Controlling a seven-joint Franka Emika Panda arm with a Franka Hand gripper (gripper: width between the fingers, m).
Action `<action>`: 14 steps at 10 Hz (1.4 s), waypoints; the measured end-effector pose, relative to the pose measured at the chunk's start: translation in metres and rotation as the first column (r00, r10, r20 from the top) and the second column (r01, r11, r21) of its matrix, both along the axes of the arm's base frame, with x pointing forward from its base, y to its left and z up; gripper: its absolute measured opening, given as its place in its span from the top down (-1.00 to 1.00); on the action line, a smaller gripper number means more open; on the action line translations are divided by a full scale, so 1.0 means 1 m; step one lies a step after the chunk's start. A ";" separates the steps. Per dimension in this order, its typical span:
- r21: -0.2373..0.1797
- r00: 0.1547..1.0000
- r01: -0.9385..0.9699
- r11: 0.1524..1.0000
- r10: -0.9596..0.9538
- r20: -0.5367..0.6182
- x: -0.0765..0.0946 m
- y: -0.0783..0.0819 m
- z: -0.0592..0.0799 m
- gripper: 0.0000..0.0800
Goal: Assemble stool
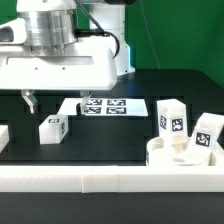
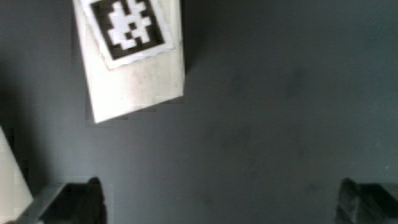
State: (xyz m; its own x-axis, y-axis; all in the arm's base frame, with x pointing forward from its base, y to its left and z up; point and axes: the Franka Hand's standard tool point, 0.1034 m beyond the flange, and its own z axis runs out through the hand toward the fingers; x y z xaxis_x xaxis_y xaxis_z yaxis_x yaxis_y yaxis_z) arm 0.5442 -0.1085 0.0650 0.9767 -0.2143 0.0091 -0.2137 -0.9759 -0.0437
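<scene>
Next, my gripper picks up the leg by its plain end (image 1: 48, 133) beside the tag, to join the white leg block to the round white seat.
My gripper (image 1: 30, 100) hangs just above the dark table at the exterior view's left, open and empty. In the wrist view its fingertips (image 2: 71, 200) stand far apart with bare table between them (image 2: 222, 205). A white leg block (image 1: 52, 127) with a tag lies on the table just in front of the gripper. The tagged white piece ahead of the fingers in the wrist view (image 2: 134, 60) looks like this leg. Two more tagged legs (image 1: 172, 120) (image 1: 205, 135) are at the right, one upright and one leaning. The round white seat (image 1: 160, 152) lies under them.
The marker board (image 1: 100, 105) lies flat behind the middle of the table. A long white rail (image 1: 90, 180) runs along the front edge. Another white piece (image 1: 3, 135) shows at the far left edge.
</scene>
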 end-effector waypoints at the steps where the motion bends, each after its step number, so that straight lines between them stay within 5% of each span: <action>1: 0.023 0.999 -0.010 1.000 0.011 -0.054 -0.007 0.001 -0.003 -0.62; 4: 0.139 0.928 -0.014 0.990 0.065 -0.367 -0.013 -0.018 -0.013 -0.62; 7: 0.203 0.822 0.017 0.979 0.101 -0.560 -0.018 -0.016 -0.020 -0.62; 9: 0.203 0.739 0.049 0.978 0.102 -0.666 -0.022 -0.011 -0.032 -0.62; 14: 0.185 0.710 0.086 0.979 0.070 -0.700 -0.031 -0.014 -0.044 -0.62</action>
State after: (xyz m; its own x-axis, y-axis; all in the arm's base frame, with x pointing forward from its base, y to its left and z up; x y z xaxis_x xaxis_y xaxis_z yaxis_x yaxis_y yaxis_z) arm 0.5128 -0.1226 0.0207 0.6817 -0.1427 -0.7176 -0.2659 -0.9621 -0.0612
